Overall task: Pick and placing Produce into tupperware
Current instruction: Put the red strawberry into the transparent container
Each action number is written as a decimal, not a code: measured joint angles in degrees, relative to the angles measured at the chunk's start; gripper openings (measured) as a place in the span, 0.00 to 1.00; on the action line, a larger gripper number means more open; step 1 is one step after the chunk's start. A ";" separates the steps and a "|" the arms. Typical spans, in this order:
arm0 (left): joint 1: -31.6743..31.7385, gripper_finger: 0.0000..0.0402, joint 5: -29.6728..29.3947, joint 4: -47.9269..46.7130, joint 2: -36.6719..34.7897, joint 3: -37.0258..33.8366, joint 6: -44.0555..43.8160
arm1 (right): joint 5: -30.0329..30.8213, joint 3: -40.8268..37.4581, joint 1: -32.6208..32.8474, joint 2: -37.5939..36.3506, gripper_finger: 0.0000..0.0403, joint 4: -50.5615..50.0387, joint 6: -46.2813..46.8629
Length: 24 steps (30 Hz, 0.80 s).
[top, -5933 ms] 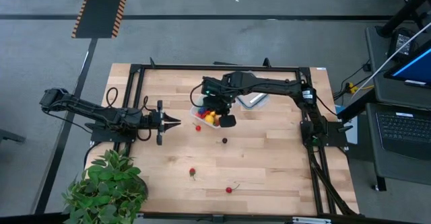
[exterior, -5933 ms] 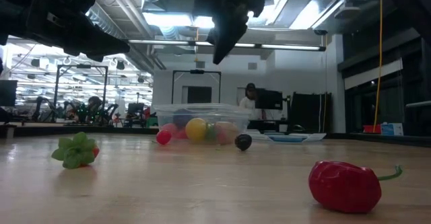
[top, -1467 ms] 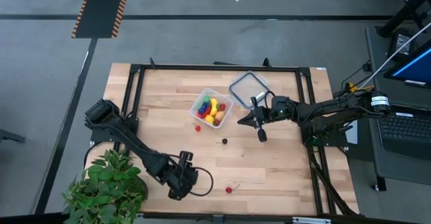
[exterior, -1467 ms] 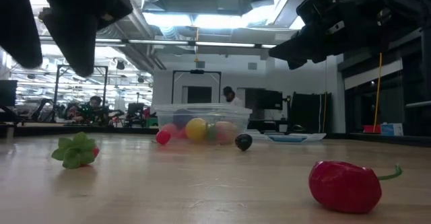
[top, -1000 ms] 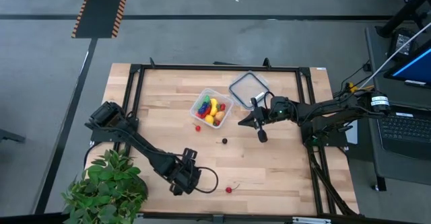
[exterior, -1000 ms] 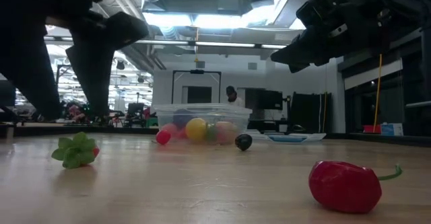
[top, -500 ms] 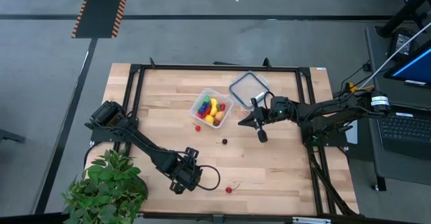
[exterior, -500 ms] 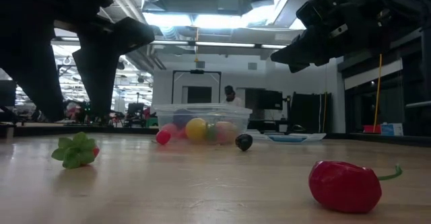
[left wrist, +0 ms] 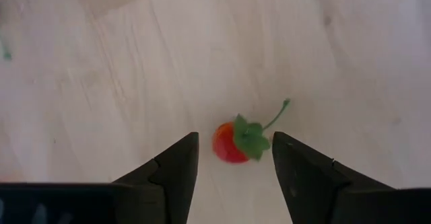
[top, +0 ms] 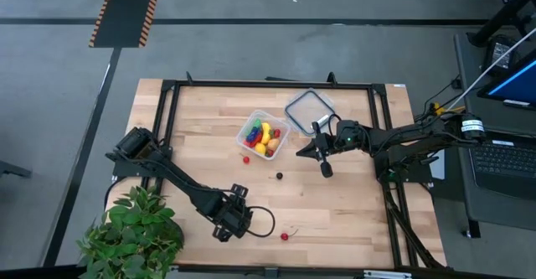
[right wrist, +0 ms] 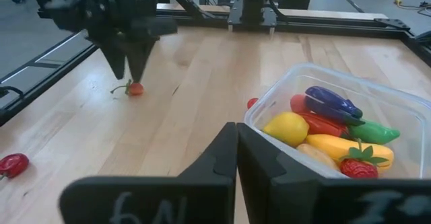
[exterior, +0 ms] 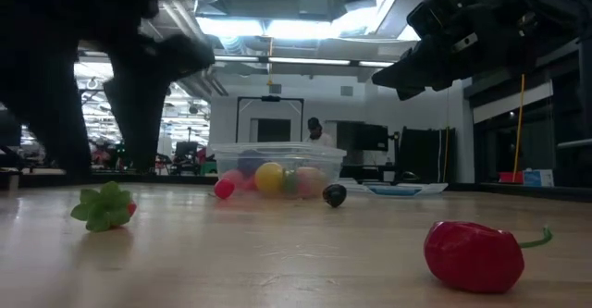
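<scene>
My left gripper grabs the small red fruit by its round red body (left wrist: 227, 143) next, to place it into the tupperware.
A small red fruit with a green leaf cap and stem (left wrist: 236, 142) lies on the wood near the table's front. It also shows in the low view (exterior: 106, 206) and the right wrist view (right wrist: 135, 88). My left gripper (top: 237, 218) (left wrist: 234, 165) hangs over it, open, one finger on each side and apart from it. The clear tupperware (top: 263, 135) (right wrist: 337, 116) stands mid-table and holds several pieces of produce. My right gripper (top: 322, 163) (right wrist: 236, 160) waits shut, in the air to the right of the tub.
Loose on the table are a red pepper (top: 285, 236) (exterior: 474, 255), a dark piece (top: 279, 176) and a small red piece (top: 246, 158) by the tub. The clear lid (top: 308, 107) lies behind the tub. A potted plant (top: 134, 233) fills the front left corner.
My left gripper has moved slightly toward the table's back and come down over the small red fruit, staying open. The fruit has not moved.
</scene>
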 joint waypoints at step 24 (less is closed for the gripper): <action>0.06 0.33 1.90 0.80 4.93 0.11 -0.38 | 0.00 0.00 0.00 0.00 0.02 -0.09 0.02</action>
